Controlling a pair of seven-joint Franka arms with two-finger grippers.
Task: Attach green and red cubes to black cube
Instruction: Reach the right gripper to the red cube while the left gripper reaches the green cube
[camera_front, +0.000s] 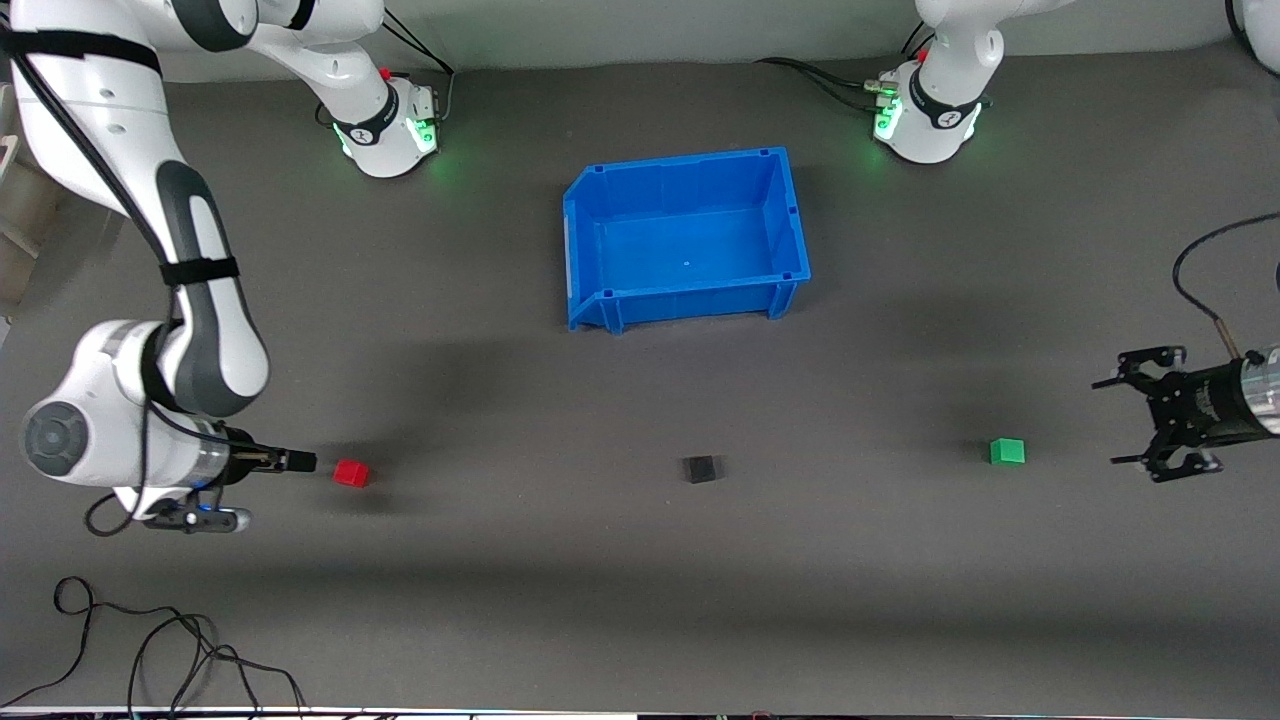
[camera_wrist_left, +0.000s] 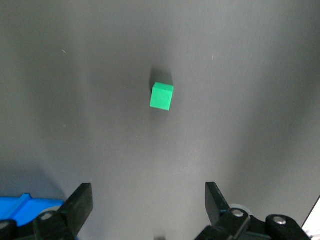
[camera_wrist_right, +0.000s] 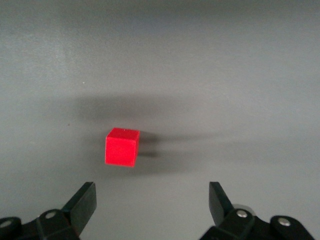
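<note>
My left gripper should next take hold of the green cube (camera_front: 1007, 451) by its opposite sides, so that it can attach it to the black cube (camera_front: 703, 468).
The red cube (camera_front: 351, 473) lies on the grey table toward the right arm's end. The black cube (camera_front: 703, 468) lies near the middle. The green cube (camera_front: 1007, 451) lies toward the left arm's end. All three lie apart, in a rough row. My right gripper (camera_front: 300, 461) is low beside the red cube, on the side toward the right arm's end, open and empty. The right wrist view shows the red cube (camera_wrist_right: 121, 146) just ahead of my open right gripper (camera_wrist_right: 152, 200). My left gripper (camera_front: 1110, 422) is open and empty, a way off from the green cube (camera_wrist_left: 162, 96), which lies ahead of it (camera_wrist_left: 149, 200).
A blue bin (camera_front: 690, 300) stands empty between the arm bases and the cubes; a corner of it shows in the left wrist view (camera_wrist_left: 20, 205). Loose black cables (camera_front: 150, 650) lie by the table edge nearest the front camera, at the right arm's end.
</note>
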